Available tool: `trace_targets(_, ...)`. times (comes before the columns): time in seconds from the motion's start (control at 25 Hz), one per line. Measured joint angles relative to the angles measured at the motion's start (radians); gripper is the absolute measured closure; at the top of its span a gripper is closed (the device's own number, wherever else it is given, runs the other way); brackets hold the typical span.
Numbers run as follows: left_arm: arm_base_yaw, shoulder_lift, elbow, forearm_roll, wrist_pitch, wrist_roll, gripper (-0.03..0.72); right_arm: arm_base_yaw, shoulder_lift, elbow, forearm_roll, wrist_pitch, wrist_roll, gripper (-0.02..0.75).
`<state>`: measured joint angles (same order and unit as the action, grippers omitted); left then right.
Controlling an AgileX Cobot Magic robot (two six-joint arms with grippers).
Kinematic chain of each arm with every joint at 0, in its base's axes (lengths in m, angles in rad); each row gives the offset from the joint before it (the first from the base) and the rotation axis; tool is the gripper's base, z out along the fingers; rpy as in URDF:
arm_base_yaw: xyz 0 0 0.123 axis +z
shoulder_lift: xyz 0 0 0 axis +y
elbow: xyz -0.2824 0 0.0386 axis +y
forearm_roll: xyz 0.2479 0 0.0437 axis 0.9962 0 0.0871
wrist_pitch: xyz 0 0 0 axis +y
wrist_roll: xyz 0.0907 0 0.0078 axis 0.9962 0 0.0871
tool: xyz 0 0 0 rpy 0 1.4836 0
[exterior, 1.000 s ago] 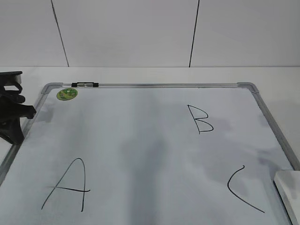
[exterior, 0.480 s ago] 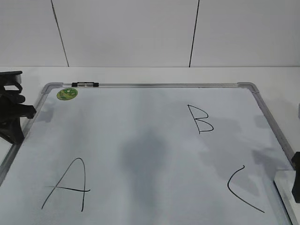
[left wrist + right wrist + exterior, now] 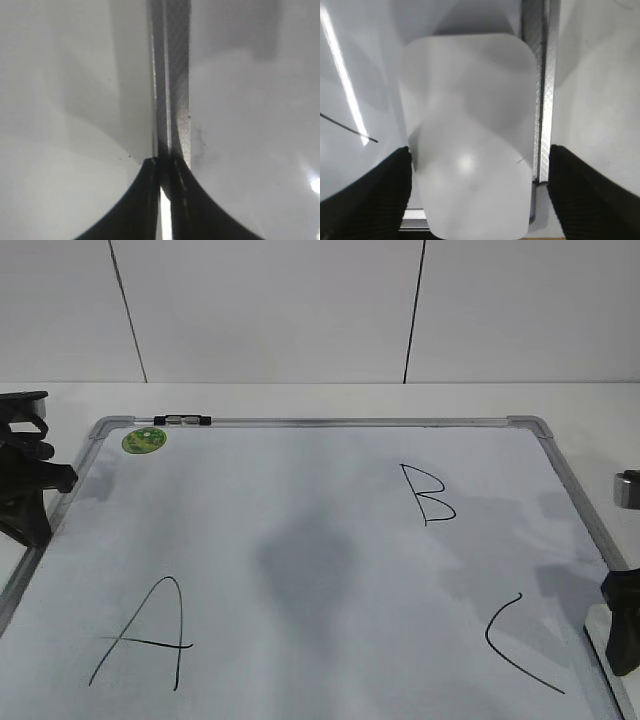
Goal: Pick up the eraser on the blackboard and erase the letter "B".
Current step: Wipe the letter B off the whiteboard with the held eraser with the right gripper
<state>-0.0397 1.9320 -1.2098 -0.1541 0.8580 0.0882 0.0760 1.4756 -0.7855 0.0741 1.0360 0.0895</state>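
Note:
My right gripper grips the white eraser by its long sides next, to erase the letter "B" on the whiteboard.
The blackboard [image 3: 300,500] is a white board with a silver frame lying flat. The letter "B" [image 3: 427,494] is drawn in thin black marker right of centre. The eraser [image 3: 470,100] is a white rounded block lying at the board's near right corner, beside the frame rail [image 3: 540,100]. My right gripper [image 3: 479,150] is open, with one finger on each side of the eraser and a gap to the right one. In the exterior view it [image 3: 622,625] hides part of the eraser. My left gripper [image 3: 165,162] is shut and empty over the board's left frame [image 3: 172,75]; it also shows in the exterior view [image 3: 30,490].
A larger "A" [image 3: 140,635] is at the near left and a "C" [image 3: 515,645] at the near right. A green round sticker [image 3: 143,440] and a small dark clip [image 3: 183,420] sit at the far left of the board. A white wall stands behind.
My right gripper has come into the exterior view at the lower right and now covers part of the eraser, which showed there a second ago. The left gripper has not moved.

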Motion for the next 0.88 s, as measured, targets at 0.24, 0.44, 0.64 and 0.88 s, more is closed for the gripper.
trace_targets(0.24, 0.0, 0.0, 0.0, 0.0, -0.002, 0.0, 0.669, 0.0, 0.034, -0.002, 0.004, -0.018, 0.0, 0.085)
trace_targets(0.44, 0.0, 0.0, 0.0, -0.002, -0.003, 0.0, 0.669, 0.0, 0.071, -0.002, 0.01, -0.029, 0.0, 0.085)
trace_targets(0.64, 0.0, 0.0, 0.0, -0.002, -0.004, 0.0, 0.669, 0.0, 0.081, -0.002, 0.01, -0.03, 0.0, 0.09)
trace_targets(0.88, 0.0, 0.0, 0.0, -0.002, -0.004, 0.0, 0.669, 0.0, 0.081, -0.002, 0.017, -0.03, -0.002, 0.162)
